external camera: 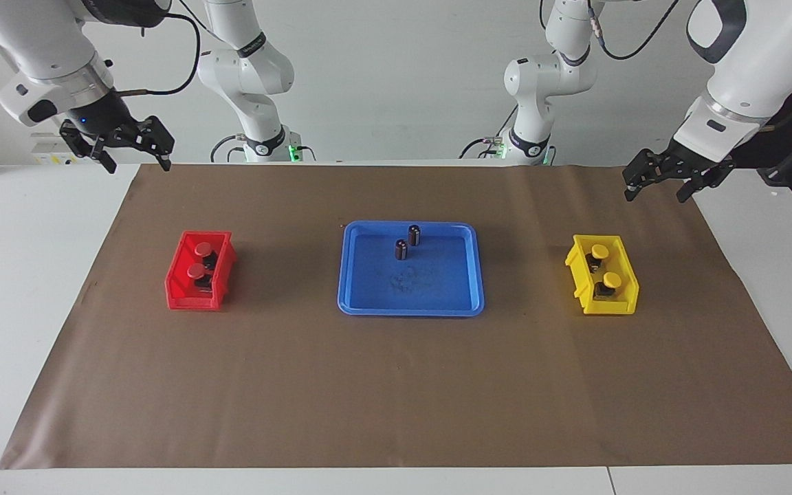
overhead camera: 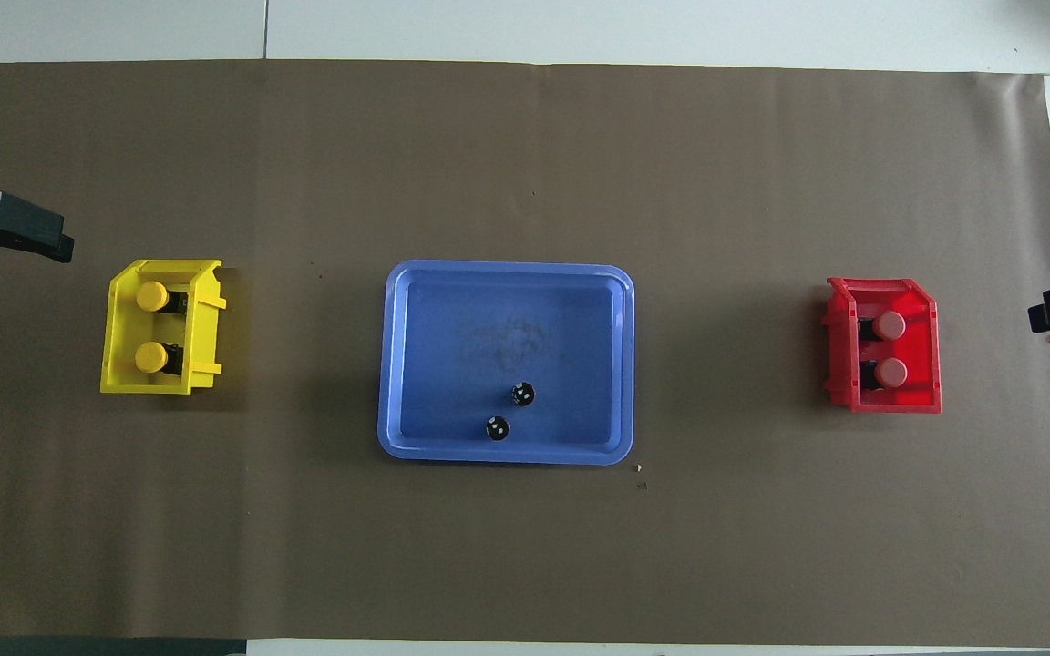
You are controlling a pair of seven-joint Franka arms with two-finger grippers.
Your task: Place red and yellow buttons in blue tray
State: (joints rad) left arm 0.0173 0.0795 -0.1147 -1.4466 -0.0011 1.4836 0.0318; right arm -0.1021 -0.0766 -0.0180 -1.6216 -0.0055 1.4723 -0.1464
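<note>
My left gripper grabs the yellow button by its black body [overhead camera: 177, 302] next, to set the yellow button in the blue tray [overhead camera: 452, 364].
Two red buttons [external camera: 202, 248] [overhead camera: 890, 325] sit in a small red bin [external camera: 179, 292] [overhead camera: 917, 401] toward the right arm's end of the table. Two yellow buttons [external camera: 612, 280] [overhead camera: 151, 356] sit in a small yellow bin [external camera: 626, 302] [overhead camera: 119, 383] toward the left arm's end. The blue tray [external camera: 430, 289] [overhead camera: 452, 364] lies between the bins. My right gripper [external camera: 135, 161] hangs open and empty over the mat's edge beside the red bin. My left gripper [external camera: 656, 194] hangs open and empty over the mat's edge beside the yellow bin. Both arms wait.
Two dark capless cylinders [external camera: 414, 235] [overhead camera: 522, 394] stand upright in the tray, on its side nearer to the robots. A brown mat [external camera: 396, 385] covers the white table. The arms' bases stand at the table's robot end.
</note>
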